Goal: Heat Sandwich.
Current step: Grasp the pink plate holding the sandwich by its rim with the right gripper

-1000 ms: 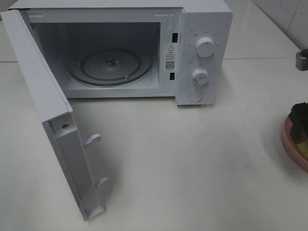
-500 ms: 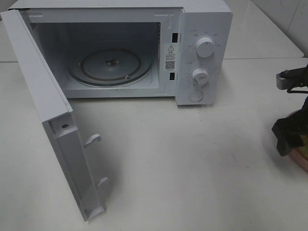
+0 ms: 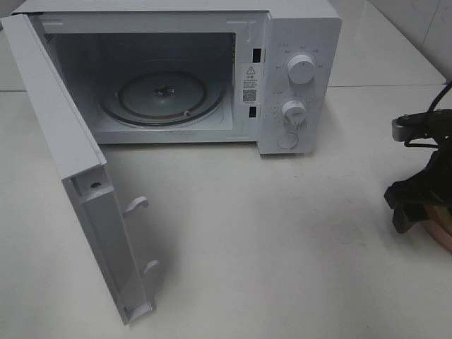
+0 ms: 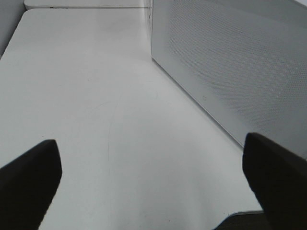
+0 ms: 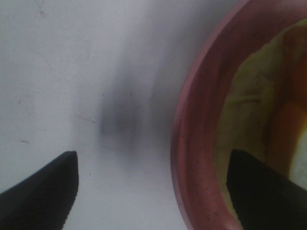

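I next need to pinch the plate by its rim (image 5: 189,122) with my right gripper to keep the plate level, because the sandwich sits loose on the round plate (image 5: 192,143).
The sandwich (image 5: 245,103) shows in the right wrist view as yellowish lettuce, orange filling and pale bread on the round pink plate (image 5: 192,143). In the exterior high view only a sliver of the plate (image 3: 444,237) shows at the right edge, and the sandwich is hidden under the arm. My right gripper (image 3: 413,208) hangs low over the plate's left side. In its wrist view the right gripper (image 5: 153,191) is open, one finger (image 5: 45,189) over the table and the other over the plate. The left gripper (image 4: 153,187) is open above bare table beside the outer face of the microwave's open door (image 4: 230,72).
The white microwave (image 3: 300,78) stands at the back with its door (image 3: 78,176) swung fully open toward the front left. Its glass turntable (image 3: 162,99) has nothing on it. White tabletop (image 3: 282,240) lies between the microwave and the plate.
The right arm has come leftward into the exterior high view and now covers most of the pink plate. The microwave, its door and the left gripper have not moved.
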Available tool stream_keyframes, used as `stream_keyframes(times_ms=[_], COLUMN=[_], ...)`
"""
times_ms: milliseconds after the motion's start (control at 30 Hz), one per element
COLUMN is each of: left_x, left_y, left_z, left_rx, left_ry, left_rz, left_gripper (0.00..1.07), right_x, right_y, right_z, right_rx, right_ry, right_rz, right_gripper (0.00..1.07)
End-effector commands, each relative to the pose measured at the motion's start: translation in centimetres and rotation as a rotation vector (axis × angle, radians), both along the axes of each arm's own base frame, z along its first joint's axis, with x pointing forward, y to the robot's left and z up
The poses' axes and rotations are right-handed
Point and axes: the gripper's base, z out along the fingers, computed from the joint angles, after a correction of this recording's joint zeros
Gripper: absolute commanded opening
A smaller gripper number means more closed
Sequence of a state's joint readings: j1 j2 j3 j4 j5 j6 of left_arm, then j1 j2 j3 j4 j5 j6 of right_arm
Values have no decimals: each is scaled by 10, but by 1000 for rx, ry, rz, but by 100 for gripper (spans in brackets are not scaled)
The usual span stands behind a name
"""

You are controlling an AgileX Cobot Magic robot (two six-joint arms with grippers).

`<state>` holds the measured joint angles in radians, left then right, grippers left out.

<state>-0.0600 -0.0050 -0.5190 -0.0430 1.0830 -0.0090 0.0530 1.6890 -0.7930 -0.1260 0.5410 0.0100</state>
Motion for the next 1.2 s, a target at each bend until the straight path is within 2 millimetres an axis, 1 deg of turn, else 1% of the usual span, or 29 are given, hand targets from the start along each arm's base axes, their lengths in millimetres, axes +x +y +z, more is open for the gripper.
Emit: stream_keyframes(times_ms=[33,133,400,533,633,667,767,800,833,867,900,933,967,1033,1067,1200], left_x=[-3,-3,-3,-3,-3,-3,-3,-3,-3,-3,-3,-3,-3,-3,-3,-3], left_y=[0,0,0,0,0,0,0,0,0,0,0,0,0,0,0,0], left_z=[0,0,0,0,0,0,0,0,0,0,0,0,0,0,0,0], left_rx=[-8,-8,-8,-8,-8,-8,-8,-8,-8,-8,-8,-8,-8,-8,-8,-8], left_ry=[-33,-33,-33,-33,-33,-33,-33,-33,-33,-33,-33,-33,-33,-33,-33,-33], left_rz=[7,7,7,7,7,7,7,7,7,7,7,7,7,7,7,7], left_gripper=[98,98,98,98,98,98,98,98,98,98,98,98,98,98,98,98], right_x=[3,5,8,8,8,8,8,8,8,8,8,8,8,8,8,7], right_y=[-1,-1,-1,-1,-1,-1,-1,-1,-1,-1,-1,-1,-1,-2,-2,-3], right_z=[-5,-14,-28,-27,-27,-27,-27,-27,-27,-27,-27,-27,-27,-27,-27,-27], right_rx=[3,4,3,6,6,6,6,4,4,2,2,0,0,-4,-11,-18], right_ry=[-1,11,30,29,29,29,28,26,26,25,24,24,24,27,28,44], right_rz=[-9,-7,0,-4,-5,-5,-14,-24,-24,-25,-24,-22,-22,-20,-12,-7], right_gripper=[81,81,80,78,73,73,61,51,51,46,38,20,20,4,0,0])
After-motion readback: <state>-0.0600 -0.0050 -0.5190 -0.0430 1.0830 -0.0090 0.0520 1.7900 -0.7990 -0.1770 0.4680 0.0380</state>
